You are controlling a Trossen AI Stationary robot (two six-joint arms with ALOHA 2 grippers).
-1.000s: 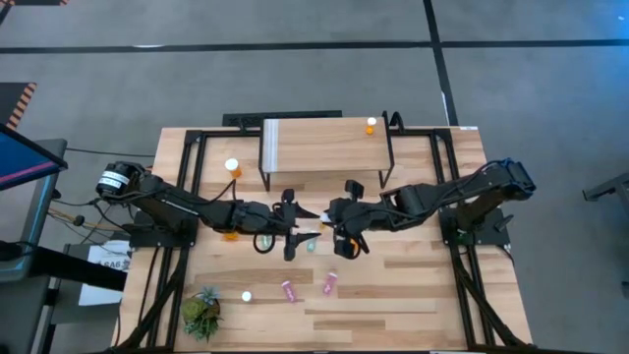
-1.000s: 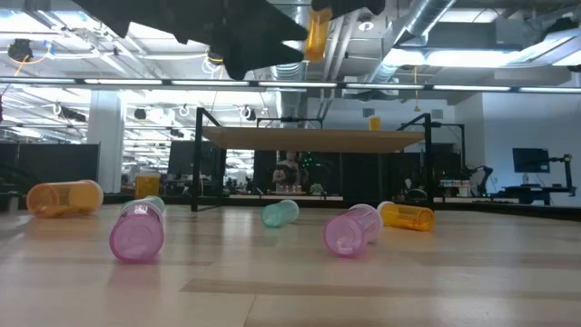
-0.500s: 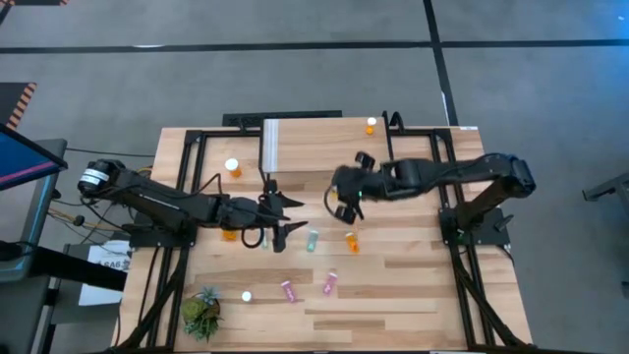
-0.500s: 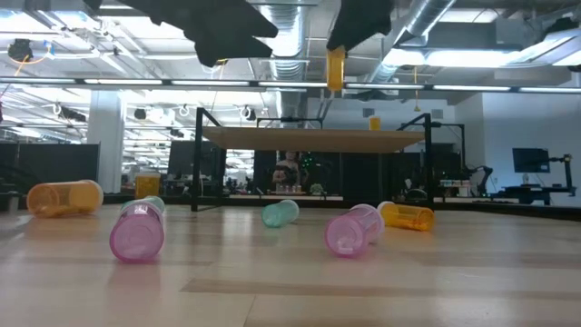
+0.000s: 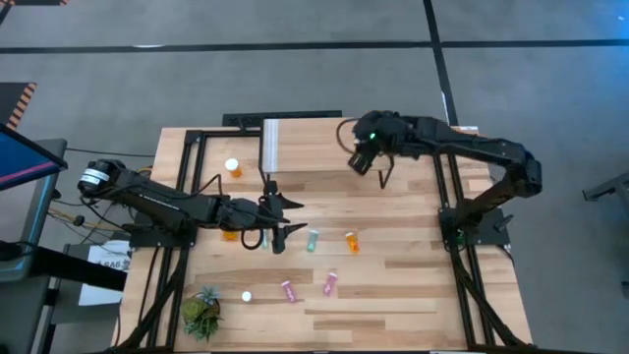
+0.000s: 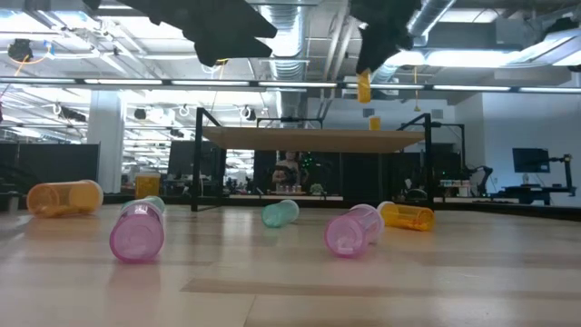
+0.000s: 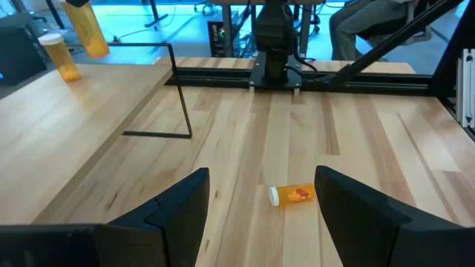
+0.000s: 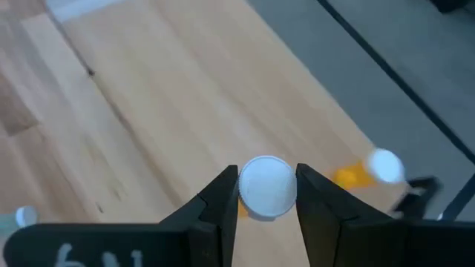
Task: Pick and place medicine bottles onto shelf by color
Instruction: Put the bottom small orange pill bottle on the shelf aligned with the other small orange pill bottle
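Note:
The orange bottle's base is still above the shelf top, so it is too early to release. My right gripper should move the orange bottle about 6 cm toward the other orange bottle on the shelf first.
My right gripper (image 5: 362, 160) hangs over the right part of the shelf (image 5: 310, 147), shut on a small orange medicine bottle (image 6: 363, 87). Another orange bottle (image 8: 375, 169) stands upright on the shelf's far right corner. My left gripper (image 5: 292, 218) hovers open above the table's middle left, holding nothing. On the table lie a teal bottle (image 5: 313, 239), an orange bottle (image 5: 351, 240) and two pink bottles (image 5: 289, 290) (image 5: 330, 284), all on their sides. A further orange bottle (image 5: 233, 168) stands left of the shelf. My right gripper pinches the orange bottle at its white-capped top end (image 8: 267, 187) between the two fingers, one on each side of the cap. The fingers slant down from above. The bottle hangs upright below them (image 6: 363, 89), clear of the shelf top.
A small spiky plant (image 5: 201, 313) and a loose white cap (image 5: 247, 295) sit near the table's front left. Another orange bottle (image 5: 229, 234) lies under my left arm. The shelf's black legs (image 7: 182, 111) stand on the table; a pale panel (image 5: 272, 144) marks its left end.
My right gripper has swung from the table's middle toward the far edge and the right, rising over the shelf with the orange bottle. The bottle has gone from tilted to upright. My left gripper drew back a little toward the left, then kept still.

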